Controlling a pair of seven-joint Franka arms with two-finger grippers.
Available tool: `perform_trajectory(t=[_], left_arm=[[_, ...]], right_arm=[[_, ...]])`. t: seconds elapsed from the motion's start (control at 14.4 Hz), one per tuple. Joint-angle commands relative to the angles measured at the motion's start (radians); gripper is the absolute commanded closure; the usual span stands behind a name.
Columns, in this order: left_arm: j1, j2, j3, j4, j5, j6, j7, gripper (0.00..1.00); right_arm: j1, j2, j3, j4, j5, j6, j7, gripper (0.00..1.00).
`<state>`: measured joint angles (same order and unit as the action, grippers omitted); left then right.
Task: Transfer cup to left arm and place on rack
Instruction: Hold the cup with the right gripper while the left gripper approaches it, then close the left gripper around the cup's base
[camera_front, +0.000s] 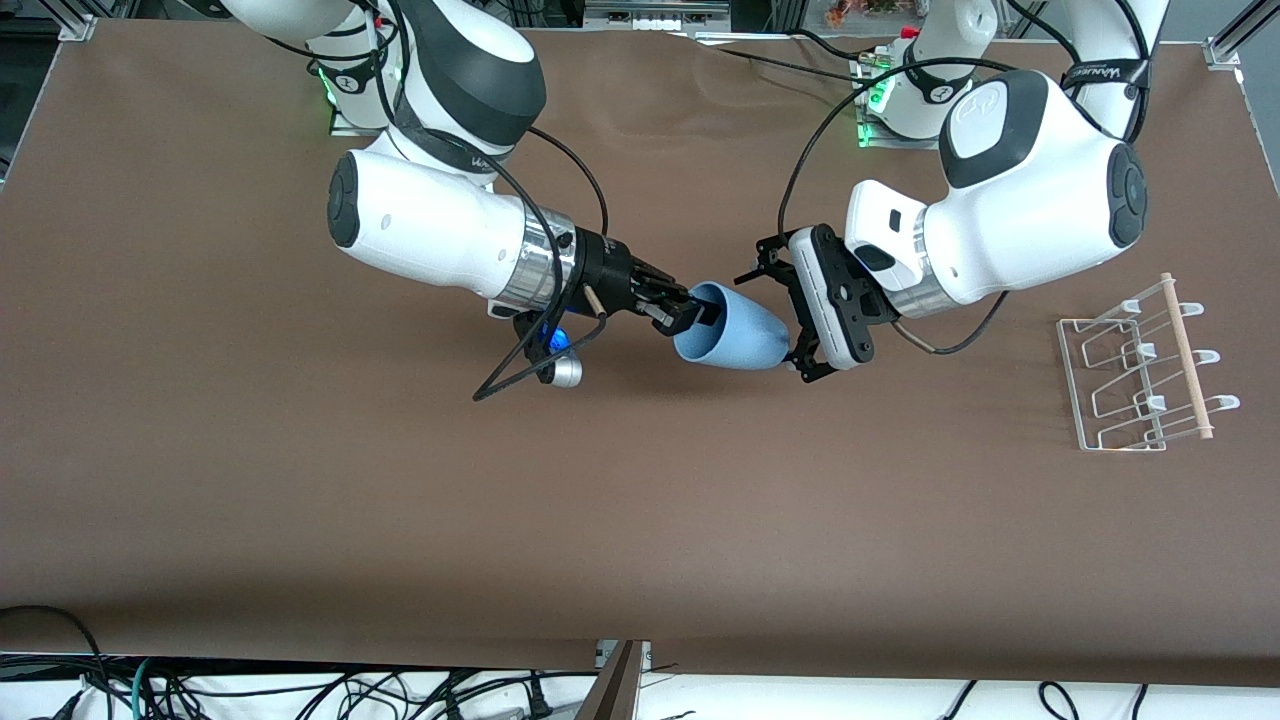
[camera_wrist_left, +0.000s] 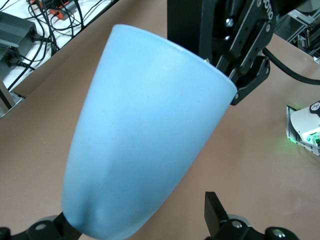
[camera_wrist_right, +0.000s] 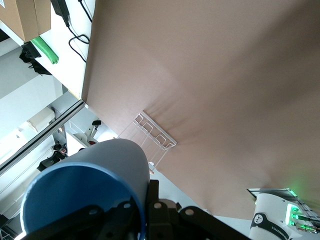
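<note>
I will next grab the cup by its base (camera_front: 768, 346) with my left gripper, so the light-blue cup's opening (camera_front: 708, 306) stays free for the rack.
The light-blue cup (camera_front: 735, 330) hangs on its side in the air over the middle of the table. My right gripper (camera_front: 690, 312) is shut on the cup's rim, one finger inside the mouth, as the right wrist view (camera_wrist_right: 146, 212) shows. My left gripper (camera_front: 784, 318) is open with its fingers on either side of the cup's base. In the left wrist view the cup (camera_wrist_left: 145, 135) fills the frame, and one finger (camera_wrist_left: 216, 212) stands clear of its wall. The white wire rack (camera_front: 1125, 385) with its wooden rod (camera_front: 1186, 355) stands at the left arm's end of the table.
The brown table mat (camera_front: 640, 520) spreads wide below the grippers. The rack also shows in the right wrist view (camera_wrist_right: 152, 134). The right gripper (camera_wrist_left: 240, 60) shows in the left wrist view at the cup's rim. Cables lie past the table's near edge.
</note>
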<state>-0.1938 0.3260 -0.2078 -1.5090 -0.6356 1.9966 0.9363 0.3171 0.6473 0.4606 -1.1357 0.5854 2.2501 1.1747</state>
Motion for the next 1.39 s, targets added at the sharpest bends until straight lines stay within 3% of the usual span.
perform_trajectory(t=[0.0, 0.35, 1.32], left_arm=[[-0.010, 0.005, 0.001, 0.023, -0.042, 0.005, 0.059, 0.04], [-0.015, 0.016, 0.001, 0.029, -0.075, 0.080, 0.098, 0.02], [-0.015, 0.027, 0.001, 0.035, -0.088, 0.106, 0.157, 0.03]], right_arm=[[0.007, 0.008, 0.015, 0.016, 0.014, 0.006, 0.006, 1.00], [0.007, 0.008, 0.016, 0.016, 0.016, 0.005, 0.005, 1.00], [0.003, 0.008, 0.016, 0.014, 0.014, -0.026, -0.003, 1.00]])
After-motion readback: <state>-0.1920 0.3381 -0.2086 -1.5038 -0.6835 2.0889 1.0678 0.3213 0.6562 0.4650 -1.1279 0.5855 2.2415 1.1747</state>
